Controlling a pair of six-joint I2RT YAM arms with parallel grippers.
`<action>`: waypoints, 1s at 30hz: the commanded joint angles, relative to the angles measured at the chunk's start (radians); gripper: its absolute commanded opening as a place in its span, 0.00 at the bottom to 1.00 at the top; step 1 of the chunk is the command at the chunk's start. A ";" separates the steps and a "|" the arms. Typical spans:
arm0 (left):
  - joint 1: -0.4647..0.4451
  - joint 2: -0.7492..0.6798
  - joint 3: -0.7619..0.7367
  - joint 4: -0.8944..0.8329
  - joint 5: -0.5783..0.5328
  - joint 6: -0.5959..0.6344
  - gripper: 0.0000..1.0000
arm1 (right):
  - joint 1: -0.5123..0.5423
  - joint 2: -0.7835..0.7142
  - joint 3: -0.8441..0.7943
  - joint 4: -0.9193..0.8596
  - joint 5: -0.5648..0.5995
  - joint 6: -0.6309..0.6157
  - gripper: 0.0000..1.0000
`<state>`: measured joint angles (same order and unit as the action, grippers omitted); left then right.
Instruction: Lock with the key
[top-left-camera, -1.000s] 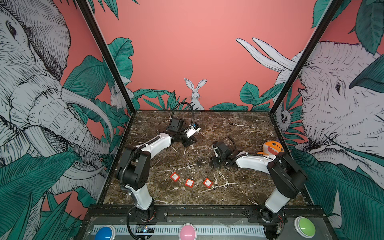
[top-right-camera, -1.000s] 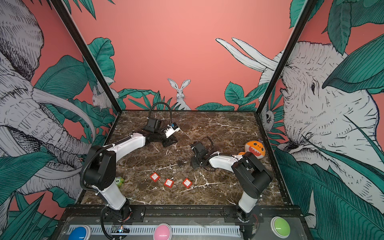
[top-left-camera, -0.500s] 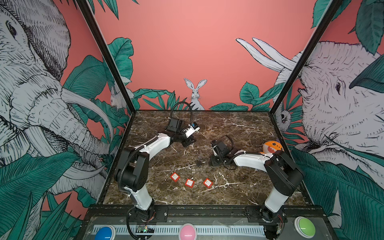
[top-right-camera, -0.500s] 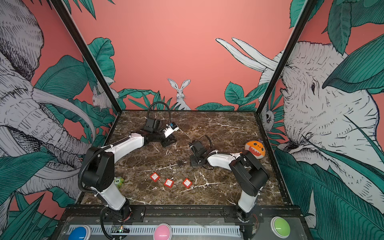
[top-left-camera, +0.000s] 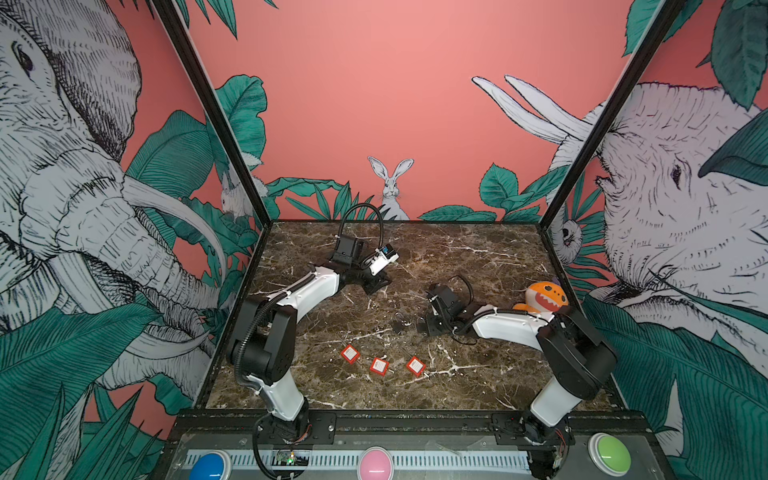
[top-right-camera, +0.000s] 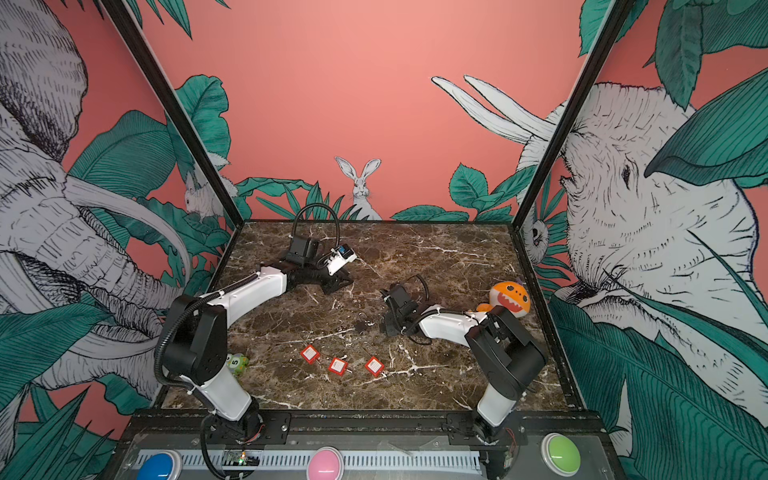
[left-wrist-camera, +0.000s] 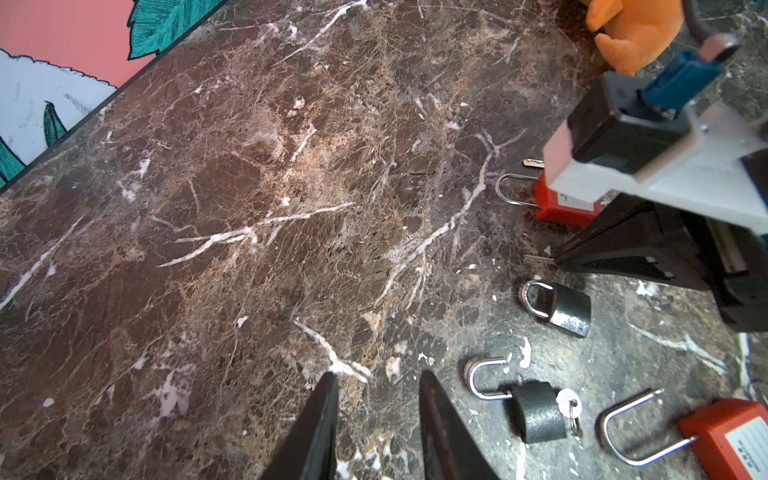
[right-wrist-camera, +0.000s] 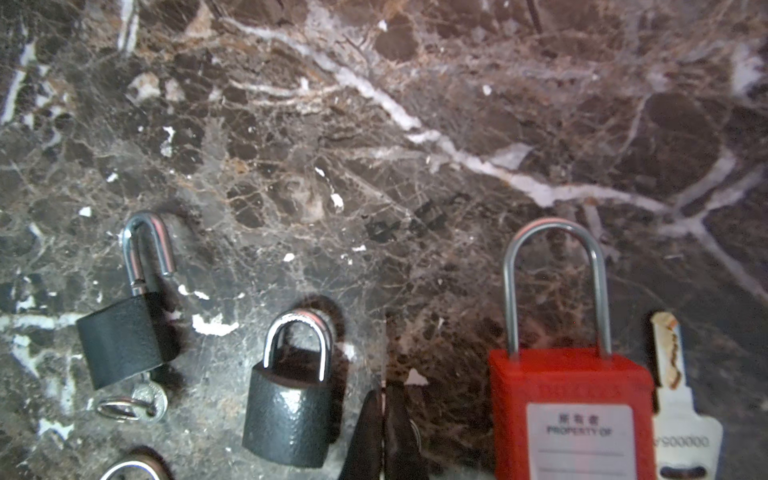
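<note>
My right gripper opens now, since the thin silver key (left-wrist-camera: 536, 258) is low beside the shut padlock and would land on the marble.
Two small black padlocks lie mid-table (top-left-camera: 401, 325). One has its shackle shut (right-wrist-camera: 291, 415) (left-wrist-camera: 561, 307). The other has its shackle swung open, with a key and ring in its base (right-wrist-camera: 120, 336) (left-wrist-camera: 536, 411). My right gripper (right-wrist-camera: 384, 392) (top-left-camera: 422, 327) rests low beside the shut padlock. It is shut on a thin silver key (left-wrist-camera: 536, 258) whose tip sticks out past the fingers. My left gripper (left-wrist-camera: 376, 374) (top-left-camera: 376, 286) stands open and empty further back, over bare marble.
Three red padlocks (top-left-camera: 350, 354) (top-left-camera: 379, 365) (top-left-camera: 415, 366) lie in a row toward the front. One (right-wrist-camera: 569, 415) has a loose key (right-wrist-camera: 673, 395) beside it. An orange plush (top-left-camera: 544, 297) sits at the right, and a green die (top-right-camera: 237, 362) by the left arm's base.
Both arms have shifted only slightly. The right gripper stays shut beside the black padlocks, and the left gripper stays open.
</note>
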<state>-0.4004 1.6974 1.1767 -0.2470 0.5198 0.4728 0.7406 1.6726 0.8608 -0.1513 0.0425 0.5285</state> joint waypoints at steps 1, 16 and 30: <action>0.006 -0.041 -0.016 0.011 0.017 -0.012 0.34 | 0.009 -0.008 -0.009 -0.037 0.032 0.016 0.08; 0.006 -0.082 -0.039 0.025 -0.018 -0.024 0.35 | 0.029 -0.108 0.042 -0.019 0.047 -0.097 0.35; 0.064 -0.207 -0.166 0.234 -0.152 -0.207 0.33 | 0.138 0.185 0.363 -0.184 -0.181 -0.264 0.42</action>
<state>-0.3603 1.5452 1.0424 -0.0887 0.4171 0.3477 0.8547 1.8080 1.1744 -0.2531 -0.0715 0.3138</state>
